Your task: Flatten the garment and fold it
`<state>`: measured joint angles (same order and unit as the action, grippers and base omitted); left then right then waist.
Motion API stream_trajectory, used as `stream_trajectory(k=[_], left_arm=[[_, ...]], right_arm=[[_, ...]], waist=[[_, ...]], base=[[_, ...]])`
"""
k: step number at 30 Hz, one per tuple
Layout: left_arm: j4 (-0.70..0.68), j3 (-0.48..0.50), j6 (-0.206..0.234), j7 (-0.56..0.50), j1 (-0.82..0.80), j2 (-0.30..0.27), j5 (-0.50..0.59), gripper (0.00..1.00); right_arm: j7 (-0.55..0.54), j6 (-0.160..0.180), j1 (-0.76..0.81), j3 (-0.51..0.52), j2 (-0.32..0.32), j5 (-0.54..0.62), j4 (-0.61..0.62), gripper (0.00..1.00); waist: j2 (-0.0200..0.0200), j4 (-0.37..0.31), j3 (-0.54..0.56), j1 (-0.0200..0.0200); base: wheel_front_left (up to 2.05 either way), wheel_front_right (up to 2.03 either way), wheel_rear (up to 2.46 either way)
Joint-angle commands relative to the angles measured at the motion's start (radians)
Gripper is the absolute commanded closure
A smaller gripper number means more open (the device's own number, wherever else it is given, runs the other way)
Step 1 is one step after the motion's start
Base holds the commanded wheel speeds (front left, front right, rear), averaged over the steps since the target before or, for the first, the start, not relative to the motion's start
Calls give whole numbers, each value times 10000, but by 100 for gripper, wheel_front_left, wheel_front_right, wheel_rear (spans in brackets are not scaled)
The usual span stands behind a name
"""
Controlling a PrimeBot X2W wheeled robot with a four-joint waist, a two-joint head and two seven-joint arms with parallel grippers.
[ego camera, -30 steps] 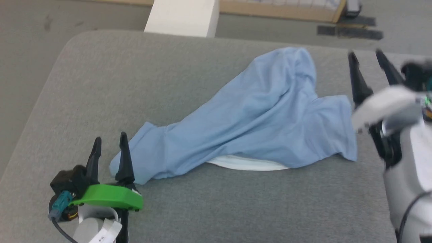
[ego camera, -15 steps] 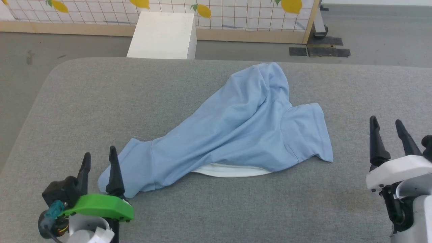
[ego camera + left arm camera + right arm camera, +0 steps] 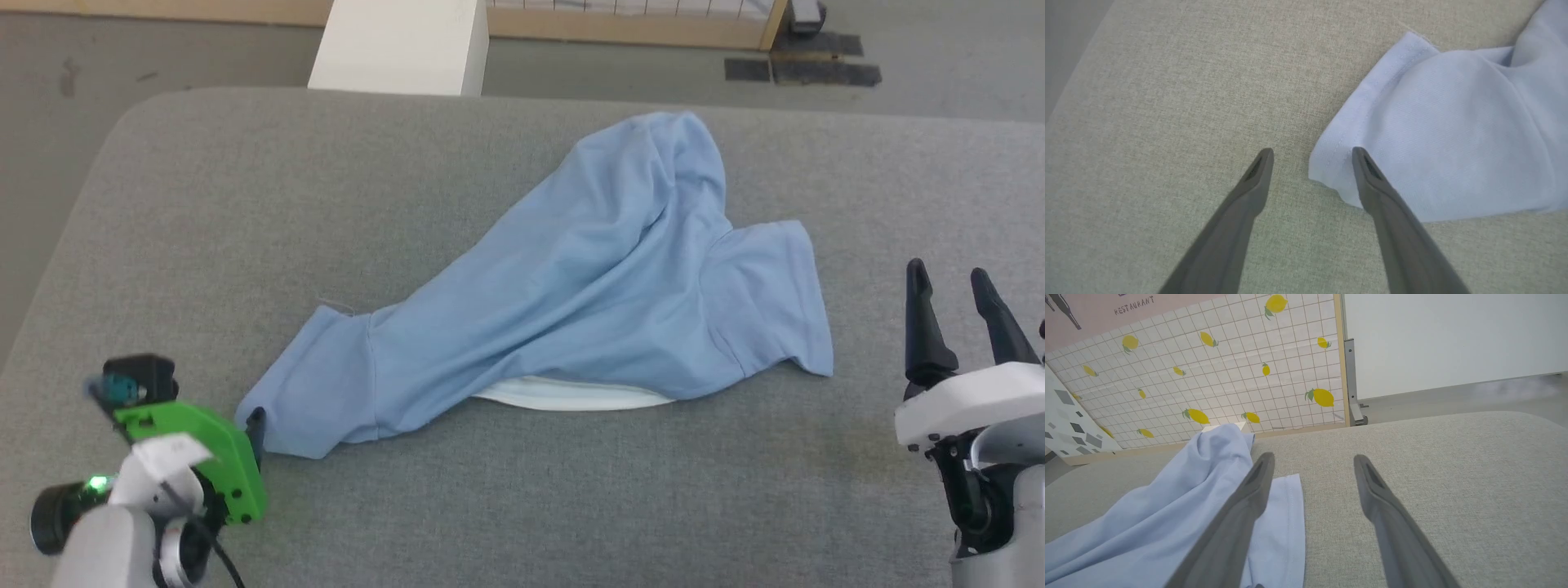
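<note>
I will next grab the sleeve by its hem edge [image 3: 249, 410] with my left gripper, because the sleeve cloth [image 3: 323, 382] lies loose and flat on the tabletop.
The garment [image 3: 571, 278], a light-blue shirt, lies crumpled in the middle of the grey padded table [image 3: 245, 204], with white trim [image 3: 571, 398] peeking out under its near edge. My left gripper [image 3: 251, 429] is tipped down at the sleeve's near-left corner. It is open in the left wrist view [image 3: 1311, 152], one finger over the sleeve hem [image 3: 1355, 122] and the other over bare table. My right gripper [image 3: 948, 269] stands open at the near right, apart from the shirt. In the right wrist view [image 3: 1313, 456], the garment [image 3: 1167, 514] lies to its left.
A white box [image 3: 400, 45] stands on the floor just beyond the table's far edge. Behind it runs a wood-framed panel with a lemon print [image 3: 1229, 375]. Dark tape patches [image 3: 800, 69] mark the floor at the far right.
My left gripper has tipped forward and down onto the sleeve's corner. My right gripper has drawn back from the far right to the near right. The head camera has shifted; the garment lies unchanged.
</note>
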<state>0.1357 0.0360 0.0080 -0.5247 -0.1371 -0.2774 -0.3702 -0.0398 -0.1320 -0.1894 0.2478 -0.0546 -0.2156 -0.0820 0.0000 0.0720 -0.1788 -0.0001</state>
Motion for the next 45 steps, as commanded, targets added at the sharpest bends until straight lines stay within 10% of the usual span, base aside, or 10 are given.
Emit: stream_trajectory(k=[1, 12, 13, 14, 16, 22, 35, 45], left_arm=[[-100, -91, -74, -521, -245, -110, -203, 0], [509, -547, 106, -2891, -444, -1, -737, 0], [563, -565, 116, -3023, -393, 74, -843, 11], [564, -569, 113, -3055, -373, 117, -904, 58], [536, -570, 52, -3096, -348, 221, -1084, 100], [27, -372, -50, -2512, -374, 341, -1328, 100], [-1902, 12, 262, -1548, 10, 598, -1439, 100], [-2215, -249, 287, -1272, -125, 850, -1425, 100]], right_arm=[[-10, 13, -153, -37, 24, -38, 90, 0], [45, 13, -573, -116, 39, -22, 186, 0], [46, 13, -575, -101, 40, 6, 185, 0], [42, 13, -574, -84, 40, 29, 187, 0], [-14, 13, -553, -53, 40, 129, 173, 0], [-1002, 13, -360, -113, -44, 597, 112, 0], [-8127, 13, -1623, -2067, -1417, 1019, 141, 0], [-9634, 13, -2371, -3489, -2121, 1231, -751, 0]], waist=[[0, 15, -335, 1], [0, -249, -1282, 1], [0, -255, -1295, 1], [0, -252, -1305, 1], [0, -217, -1284, 1], [0, -68, -912, 1], [0, 99, -863, 1], [0, 397, -1560, 1]], base=[[0, 0, 0], [0, 0, 0], [0, 0, 0], [0, 0, 0], [0, 0, 0], [0, 0, 0], [0, 0, 0], [0, 0, 0]])
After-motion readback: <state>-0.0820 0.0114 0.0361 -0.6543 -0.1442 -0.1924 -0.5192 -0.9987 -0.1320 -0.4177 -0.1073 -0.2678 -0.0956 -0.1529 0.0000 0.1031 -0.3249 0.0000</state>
